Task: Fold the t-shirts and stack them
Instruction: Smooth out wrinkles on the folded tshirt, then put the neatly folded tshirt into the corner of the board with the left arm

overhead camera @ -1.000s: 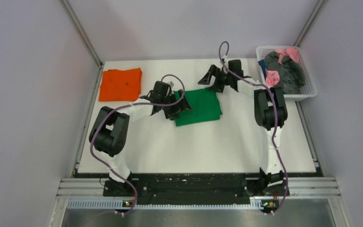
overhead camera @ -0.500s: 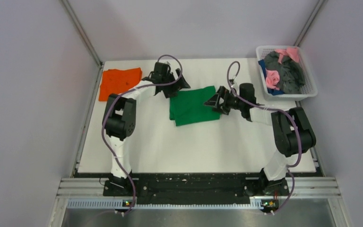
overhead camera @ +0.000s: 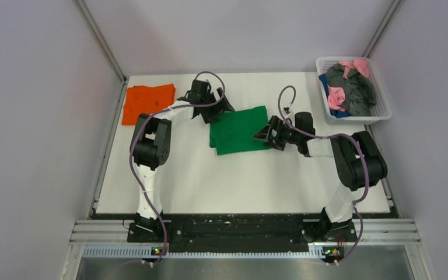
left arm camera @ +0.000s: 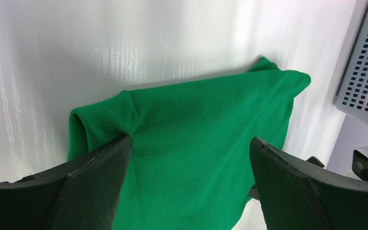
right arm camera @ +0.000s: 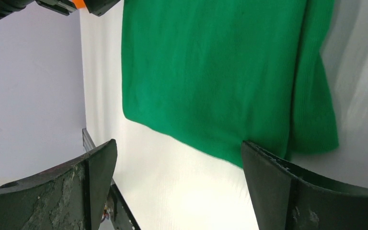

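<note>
My left gripper grabs the folded green t-shirt across its layers on the side facing the orange t-shirt next, to stack it there still folded.
A folded bright green t-shirt lies flat in the middle of the white table. It fills the left wrist view and the top of the right wrist view. A folded orange t-shirt lies at the far left of the table. My left gripper is open at the green shirt's far left corner, its jaws wide over the cloth and holding nothing. My right gripper is open at the shirt's right edge, near its front corner, and empty.
A white basket at the far right corner holds pink, dark grey and blue garments. The basket's wall shows in the left wrist view. Metal frame posts and grey walls stand on both sides of the table.
My left gripper swung from the green shirt's left side to its far left corner. My right gripper came from behind the shirt down to its right edge. The shirt lies much as before.
</note>
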Available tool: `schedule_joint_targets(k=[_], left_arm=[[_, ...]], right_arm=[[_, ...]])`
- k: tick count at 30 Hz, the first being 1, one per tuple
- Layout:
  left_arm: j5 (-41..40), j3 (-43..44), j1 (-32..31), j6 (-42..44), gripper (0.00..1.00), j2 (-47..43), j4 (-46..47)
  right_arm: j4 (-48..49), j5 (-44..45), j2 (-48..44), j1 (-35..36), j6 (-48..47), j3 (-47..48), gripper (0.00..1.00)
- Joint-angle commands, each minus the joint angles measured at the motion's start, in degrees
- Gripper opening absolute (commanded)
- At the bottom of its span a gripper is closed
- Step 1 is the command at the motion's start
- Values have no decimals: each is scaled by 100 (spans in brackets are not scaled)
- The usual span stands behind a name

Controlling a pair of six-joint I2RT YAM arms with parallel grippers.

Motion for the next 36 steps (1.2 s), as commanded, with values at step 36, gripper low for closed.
schedule_joint_targets(k=[36], left_arm=[[-3222, -164, -1364, -427, 68, 113, -2512]], right_arm=[[-3537, 4220, -5439, -365, -1665, -1014, 99]])
